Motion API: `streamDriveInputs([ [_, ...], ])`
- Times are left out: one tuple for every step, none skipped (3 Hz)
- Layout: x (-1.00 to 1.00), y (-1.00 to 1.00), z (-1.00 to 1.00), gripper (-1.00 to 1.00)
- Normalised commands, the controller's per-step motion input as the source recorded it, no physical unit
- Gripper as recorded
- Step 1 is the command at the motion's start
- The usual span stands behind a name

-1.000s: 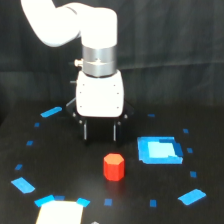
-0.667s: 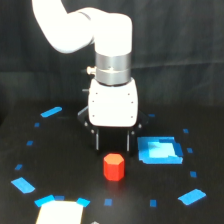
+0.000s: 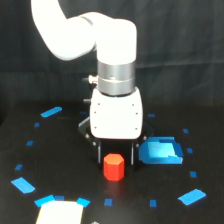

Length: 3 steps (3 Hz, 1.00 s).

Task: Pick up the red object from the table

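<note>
I need to pick the red object up from the table by its faceted sides next.
The red object (image 3: 114, 167) is a small red-orange faceted block standing upright on the black table (image 3: 65, 165). My gripper (image 3: 115, 156) hangs from the white arm right over it, open, with one dark finger (image 3: 99, 151) to the exterior view's left of the block and the other to its right. The block's top sits between the fingertips and its lower part shows below them. Whether the fingers touch the block cannot be told.
A blue flat square (image 3: 160, 151) lies just to the exterior view's right of the gripper. Small blue tape marks (image 3: 51, 111) ring the table. A pale patch with blue corners (image 3: 59, 211) lies at the front left. A black curtain hangs behind.
The arm has moved toward the camera and down, from behind the red block to straddling it with the fingers. The block has not moved on the table.
</note>
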Motion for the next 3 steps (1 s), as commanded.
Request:
streamDriveInputs([
  [0.17, -0.83, -1.0, -1.0],
  [1.0, 0.29, 1.0, -0.98],
  [0.12, 1.0, 0.96, -0.4],
])
